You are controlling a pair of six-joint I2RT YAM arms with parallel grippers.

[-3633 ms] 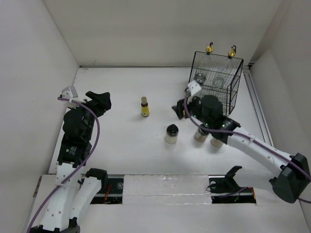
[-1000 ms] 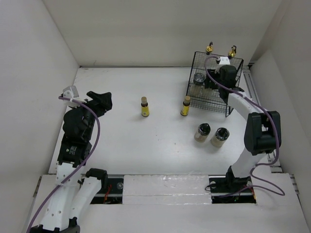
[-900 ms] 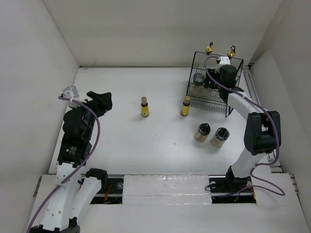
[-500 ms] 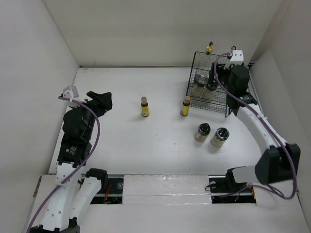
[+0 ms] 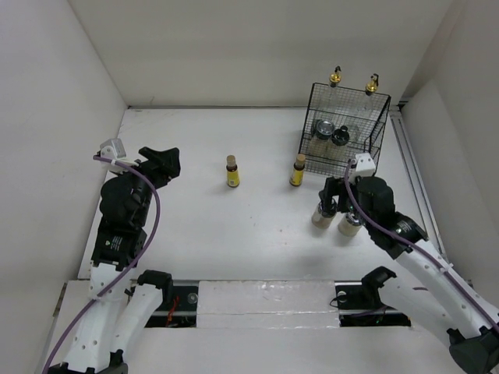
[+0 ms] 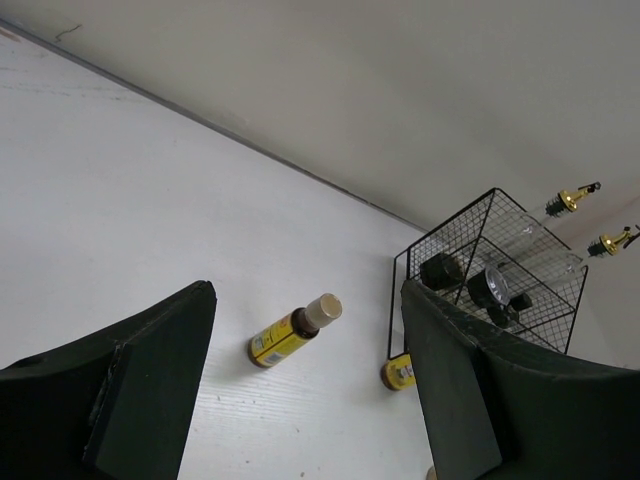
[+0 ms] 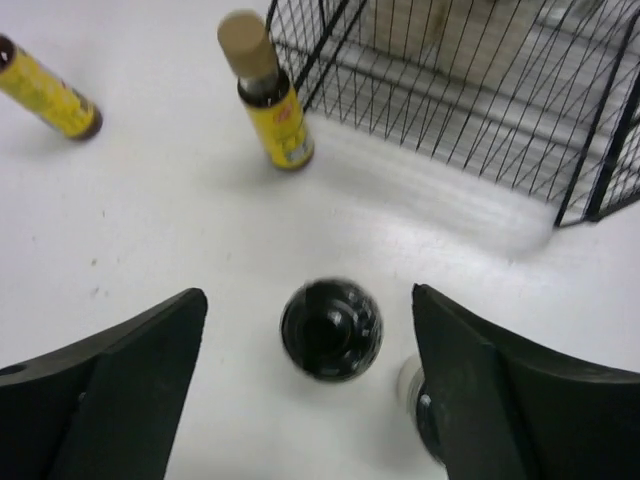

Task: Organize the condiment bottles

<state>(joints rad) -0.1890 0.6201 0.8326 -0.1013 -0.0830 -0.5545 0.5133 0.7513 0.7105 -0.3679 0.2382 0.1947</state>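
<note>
Next, my right gripper grabs the shaker jar by its dark lid (image 5: pixel 326 209), leaving its body free to stand in the wire basket (image 5: pixel 374 148).
My right gripper (image 5: pixel 332 195) is open and empty, hovering over a dark-lidded shaker jar (image 5: pixel 320 213). In the right wrist view that jar (image 7: pixel 331 328) stands between my spread fingers, the gripper (image 7: pixel 308 293) above it. A second jar (image 5: pixel 348 224) stands just right of it, partly hidden behind one finger (image 7: pixel 500 400). Two yellow brown-capped bottles (image 5: pixel 232 173) (image 5: pixel 298 170) stand on the table. Two more jars (image 5: pixel 323 127) (image 5: pixel 341 135) and two tall glass bottles with gold pourers (image 5: pixel 335 76) (image 5: pixel 373 81) are in the black wire basket (image 5: pixel 374 148). My left gripper (image 5: pixel 160 162) is open and empty at far left.
White walls enclose the table on the left, back and right. The basket stands against the back right corner; one yellow bottle (image 7: pixel 268 95) stands close to its front left corner (image 7: pixel 330 45). The left wrist view shows the basket (image 6: pixel 405 262) and both yellow bottles (image 6: pixel 290 331) (image 6: pixel 399 372).
My right gripper has left a shaker jar in the basket, pulled out, and come back and down over the two jars on the table. The left arm has not moved.
</note>
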